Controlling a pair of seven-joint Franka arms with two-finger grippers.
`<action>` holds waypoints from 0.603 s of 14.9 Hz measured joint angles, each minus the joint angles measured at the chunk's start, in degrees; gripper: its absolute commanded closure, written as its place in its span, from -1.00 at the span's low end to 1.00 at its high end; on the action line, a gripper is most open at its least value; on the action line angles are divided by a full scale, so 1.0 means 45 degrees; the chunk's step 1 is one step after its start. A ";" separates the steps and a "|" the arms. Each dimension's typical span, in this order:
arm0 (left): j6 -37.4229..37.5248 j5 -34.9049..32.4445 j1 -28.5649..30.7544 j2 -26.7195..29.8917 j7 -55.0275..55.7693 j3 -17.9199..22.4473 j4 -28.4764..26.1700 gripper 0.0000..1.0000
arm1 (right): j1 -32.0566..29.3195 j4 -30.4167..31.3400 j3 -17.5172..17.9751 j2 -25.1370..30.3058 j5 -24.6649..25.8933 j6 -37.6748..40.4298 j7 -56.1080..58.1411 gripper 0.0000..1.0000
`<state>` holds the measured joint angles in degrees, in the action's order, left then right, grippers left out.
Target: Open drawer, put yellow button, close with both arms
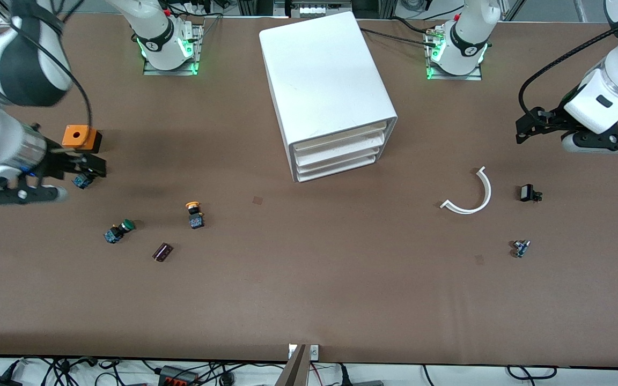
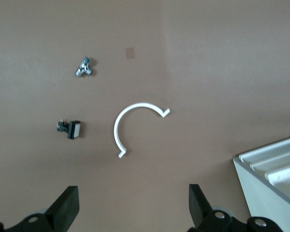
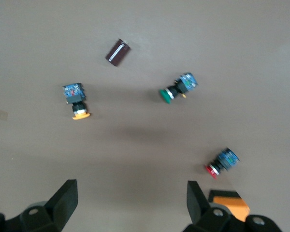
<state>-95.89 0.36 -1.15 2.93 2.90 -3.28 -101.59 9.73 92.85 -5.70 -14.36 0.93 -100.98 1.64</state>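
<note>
The yellow button needs to go in the drawer, so my right gripper needs to grab it by its dark middle (image 1: 195,213) below the yellow cap (image 1: 192,205).
The white cabinet (image 1: 325,80) stands mid-table, and its stacked drawers (image 1: 339,151) are all shut; its corner shows in the left wrist view (image 2: 275,169). The yellow button (image 1: 195,213) lies on its side on the table, nearer the front camera than the cabinet and toward the right arm's end; it also shows in the right wrist view (image 3: 76,100). My right gripper (image 1: 93,165) is open and empty in the air at the right arm's end, its jaws wide apart in the right wrist view (image 3: 130,193). My left gripper (image 1: 524,128) is open and empty in the air at the left arm's end (image 2: 134,195).
A green button (image 1: 118,230), a red button (image 3: 221,162), an orange block (image 1: 81,138) and a dark brown part (image 1: 162,252) lie around the yellow button. A white curved strip (image 1: 472,193), a small black part (image 1: 529,193) and a small metal part (image 1: 521,247) lie toward the left arm's end.
</note>
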 measured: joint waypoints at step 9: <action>0.0624 0.3271 -0.0363 -0.1995 -0.2375 -0.0112 0.0100 -1.00 | 0.1200 0.0059 0.0056 -0.2735 -0.0607 -0.2336 -0.0037 -1.00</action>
<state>-93.09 15.08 -2.79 -6.05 -7.78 -3.79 -101.13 15.13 93.11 -5.45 -26.67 -1.80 -111.49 1.48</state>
